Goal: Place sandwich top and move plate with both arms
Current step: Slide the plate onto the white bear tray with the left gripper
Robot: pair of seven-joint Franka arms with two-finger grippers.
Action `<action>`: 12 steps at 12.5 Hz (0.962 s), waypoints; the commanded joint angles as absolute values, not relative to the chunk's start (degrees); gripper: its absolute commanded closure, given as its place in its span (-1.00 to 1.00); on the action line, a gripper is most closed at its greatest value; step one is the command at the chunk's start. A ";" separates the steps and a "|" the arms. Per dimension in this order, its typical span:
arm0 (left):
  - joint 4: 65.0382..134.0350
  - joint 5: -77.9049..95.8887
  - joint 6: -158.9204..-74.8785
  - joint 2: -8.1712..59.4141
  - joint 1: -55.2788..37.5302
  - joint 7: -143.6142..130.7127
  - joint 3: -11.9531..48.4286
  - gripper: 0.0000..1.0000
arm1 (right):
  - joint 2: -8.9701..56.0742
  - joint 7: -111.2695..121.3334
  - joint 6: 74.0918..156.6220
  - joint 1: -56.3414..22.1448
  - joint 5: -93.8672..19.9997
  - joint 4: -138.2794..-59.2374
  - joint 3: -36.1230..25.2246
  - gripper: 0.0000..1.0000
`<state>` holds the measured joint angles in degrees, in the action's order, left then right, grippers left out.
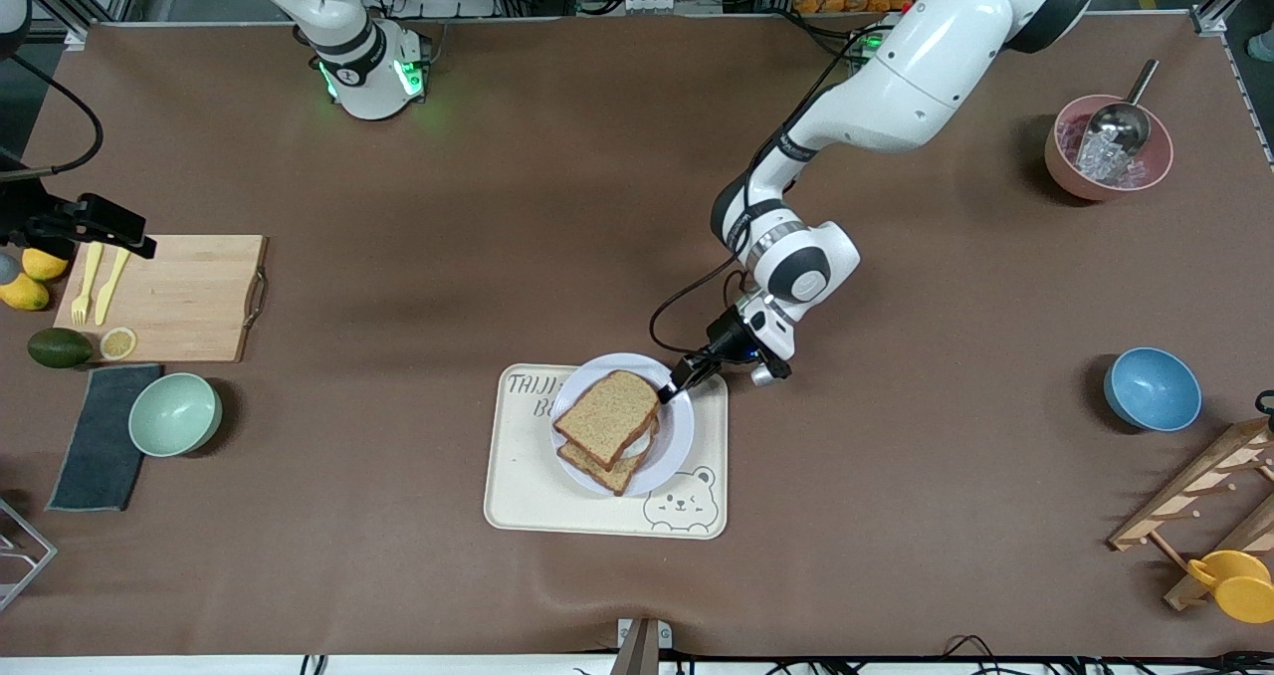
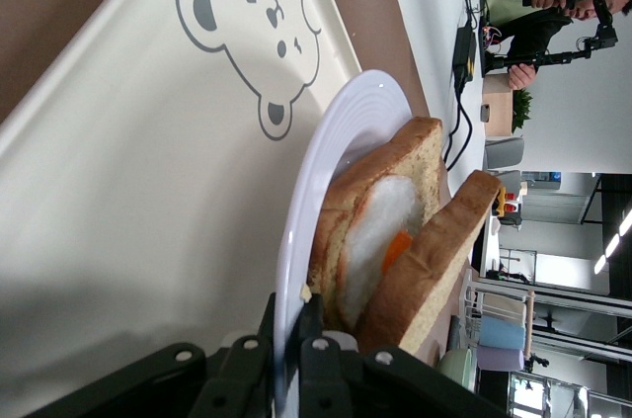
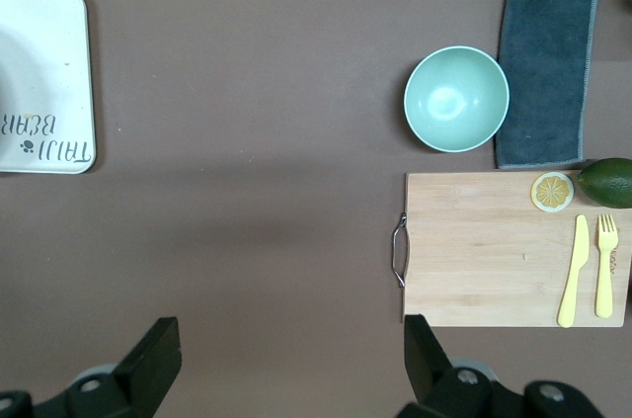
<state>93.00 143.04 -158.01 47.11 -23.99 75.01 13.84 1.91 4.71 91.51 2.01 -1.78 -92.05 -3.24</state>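
I should release the white plate from my left gripper now, because the white plate's base is on the bear-print tray.
The sandwich top lies on the egg-bearing bread slice on the plate, which sits on the bear-print tray. My left gripper is shut on the plate's rim at the edge toward the robots' bases. In the left wrist view my left gripper pinches the white rim of the plate, with the sandwich top and egg just past it. My right gripper is open and empty over the cutting board's edge at the right arm's end. It also shows in the right wrist view.
A cutting board holds a yellow fork, knife and lemon slice. A mint bowl and dark cloth lie nearer the camera. A blue bowl, pink ice bowl and wooden rack stand at the left arm's end.
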 commanded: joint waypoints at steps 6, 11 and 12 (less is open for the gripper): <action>90.26 141.33 -160.48 47.46 -25.05 75.41 12.83 -1.00 | 2.28 3.43 91.32 1.05 -0.53 -91.93 -3.43 -1.00; 90.26 133.43 -171.45 45.71 -24.43 75.41 12.74 -1.00 | 2.29 3.43 91.32 1.06 -0.62 -92.11 -3.43 -1.00; 90.26 133.16 -173.48 45.36 -24.43 75.41 12.74 -1.00 | 2.37 3.43 91.41 1.23 -0.62 -92.11 -3.43 -1.00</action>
